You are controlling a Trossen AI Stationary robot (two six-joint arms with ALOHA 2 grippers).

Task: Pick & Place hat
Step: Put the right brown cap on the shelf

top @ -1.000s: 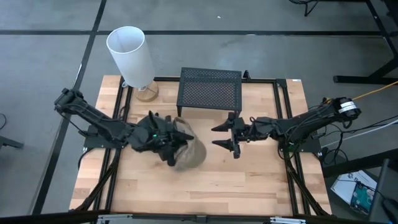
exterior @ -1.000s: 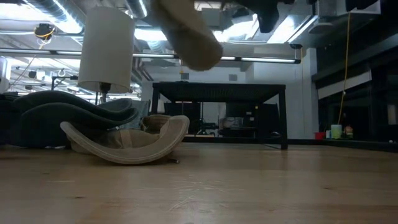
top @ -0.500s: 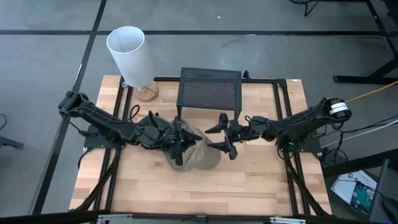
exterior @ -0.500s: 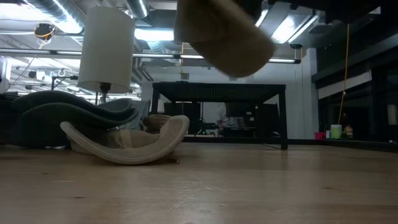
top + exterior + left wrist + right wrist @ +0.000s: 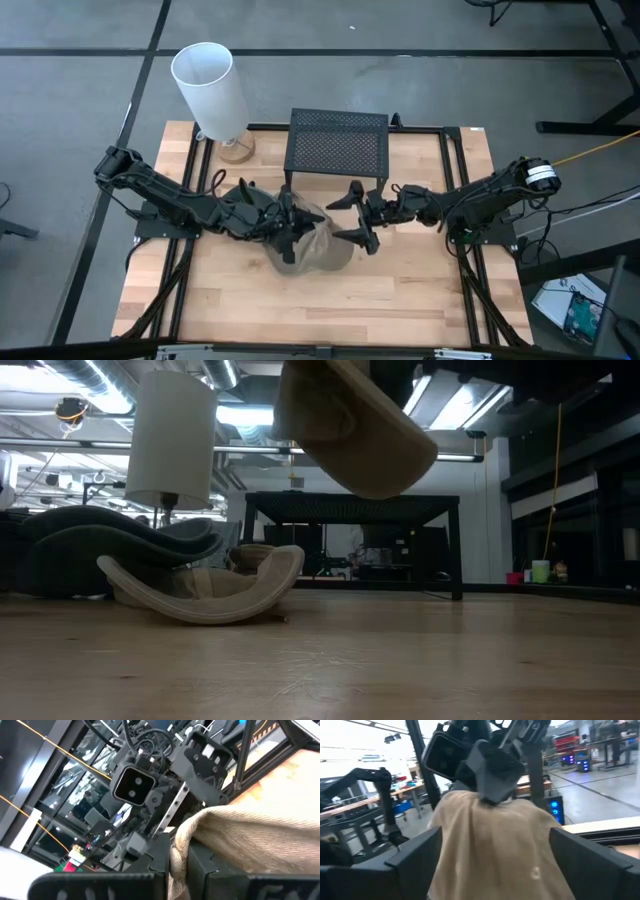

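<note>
The beige hat should go on the black mesh rack. My right gripper will next grab the beige hat by its crown cloth.
A beige cloth cap with a stiff brim hangs in the air over the middle of the table, seen high up in the low view. My left gripper is shut on it at its left side. My right gripper is open just right of the cap and faces it. In the right wrist view its two fingers stand wide on either side of the hanging cap; I see no touch. A second beige cap rests with its curved underside on the table. My left gripper pinches the cap's thick rolled edge between its two fingers, coming roughly level from the table's left. The cap is lifted clear of the table, and its body hangs below and beyond the fingers, slack.
A lamp with a white shade stands at the far left corner. A black mesh rack stands at the far middle edge. Black frame rails run along the table's sides. Bare wood lies near the front edge.
My left gripper has carried the cap toward the table's right, to the middle, keeping its hold. My right gripper has moved left toward the cap, staying open. In the last half second my left gripper has nearly stopped, while my right still moves slowly left, its fingers opening wider.
</note>
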